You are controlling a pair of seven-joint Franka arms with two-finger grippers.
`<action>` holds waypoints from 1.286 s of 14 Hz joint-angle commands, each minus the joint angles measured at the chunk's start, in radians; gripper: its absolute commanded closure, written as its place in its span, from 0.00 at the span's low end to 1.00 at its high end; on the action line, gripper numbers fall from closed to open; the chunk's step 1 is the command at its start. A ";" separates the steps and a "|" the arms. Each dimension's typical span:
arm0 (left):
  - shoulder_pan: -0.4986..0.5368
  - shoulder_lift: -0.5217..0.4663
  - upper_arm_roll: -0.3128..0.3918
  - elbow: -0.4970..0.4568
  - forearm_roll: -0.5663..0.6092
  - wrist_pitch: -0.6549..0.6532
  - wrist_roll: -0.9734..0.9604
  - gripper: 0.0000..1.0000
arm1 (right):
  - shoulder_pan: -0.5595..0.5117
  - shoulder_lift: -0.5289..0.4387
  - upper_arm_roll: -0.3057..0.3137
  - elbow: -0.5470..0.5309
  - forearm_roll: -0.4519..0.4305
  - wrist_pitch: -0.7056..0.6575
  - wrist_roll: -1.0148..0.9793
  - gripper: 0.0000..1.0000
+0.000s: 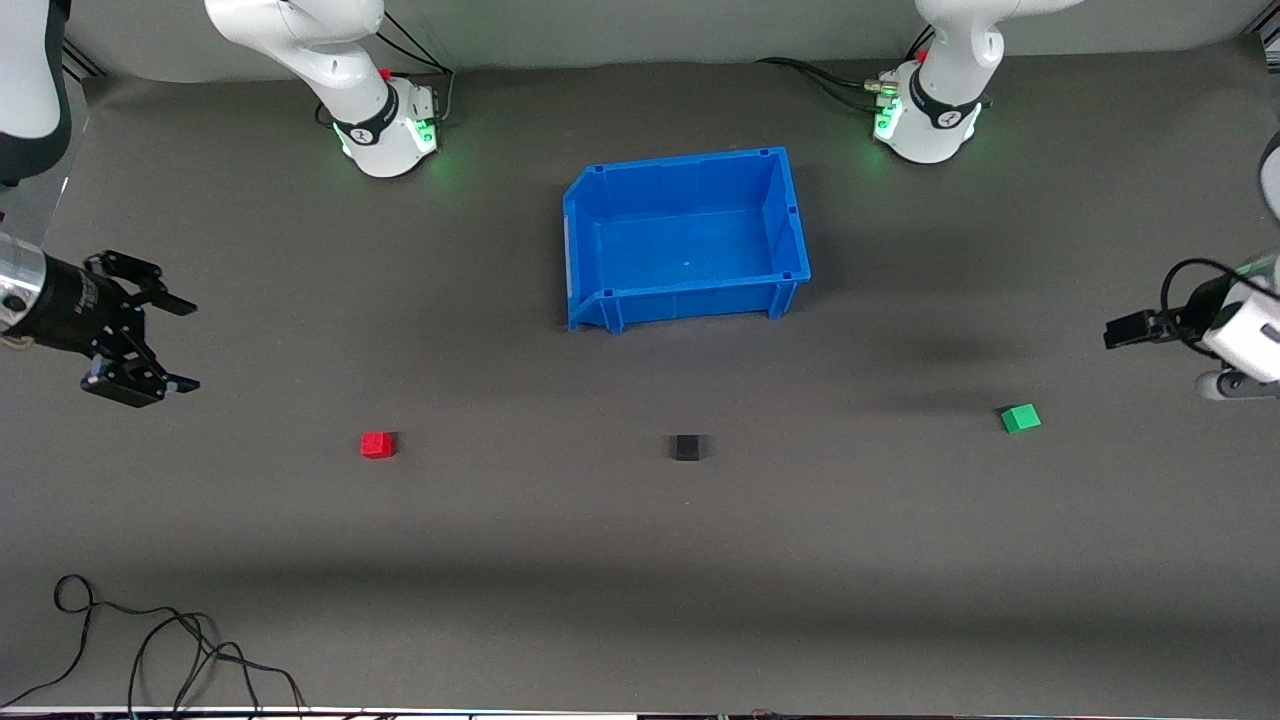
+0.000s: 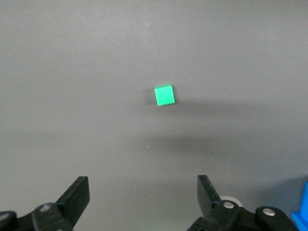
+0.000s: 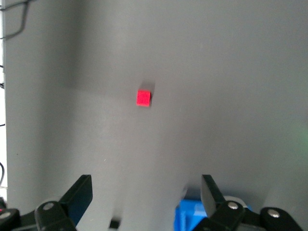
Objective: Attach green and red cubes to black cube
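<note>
One side of the green cube should stay free for the black cube (image 1: pixel 688 447). My left gripper will next grip the green cube (image 1: pixel 1020 418) by its opposite sides.
The red cube (image 1: pixel 377 444), black cube (image 1: pixel 688 447) and green cube (image 1: pixel 1020 418) lie apart in a row on the dark table, the black one in the middle. My right gripper (image 1: pixel 190 345) is open and empty in the air at the right arm's end of the table, aside from the red cube. The right wrist view shows its open fingers (image 3: pixel 147 190), the red cube (image 3: pixel 143 97) and the black cube (image 3: pixel 114 224). My left gripper (image 2: pixel 143 192) is open and empty, with the green cube (image 2: pixel 164 95) ahead of it. Its hand (image 1: pixel 1240 330) shows at the left arm's end.
A blue bin (image 1: pixel 685 235) stands empty mid-table, farther from the front camera than the cubes; its edge shows in both wrist views (image 2: pixel 302 207) (image 3: pixel 216 216). Loose black cables (image 1: pixel 150 650) lie at the table's near edge toward the right arm's end.
</note>
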 commanded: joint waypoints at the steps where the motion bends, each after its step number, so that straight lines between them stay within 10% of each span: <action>1: 0.002 0.079 -0.003 -0.023 -0.010 0.110 -0.035 0.00 | -0.030 0.064 -0.015 -0.036 0.147 0.069 0.039 0.00; 9: -0.072 0.294 -0.017 -0.025 -0.010 0.305 -0.296 0.00 | -0.001 0.142 -0.012 -0.381 0.295 0.543 -0.121 0.00; 18: -0.052 0.351 -0.016 -0.150 -0.002 0.580 -0.232 0.00 | -0.004 0.373 -0.012 -0.433 0.514 0.794 -0.404 0.00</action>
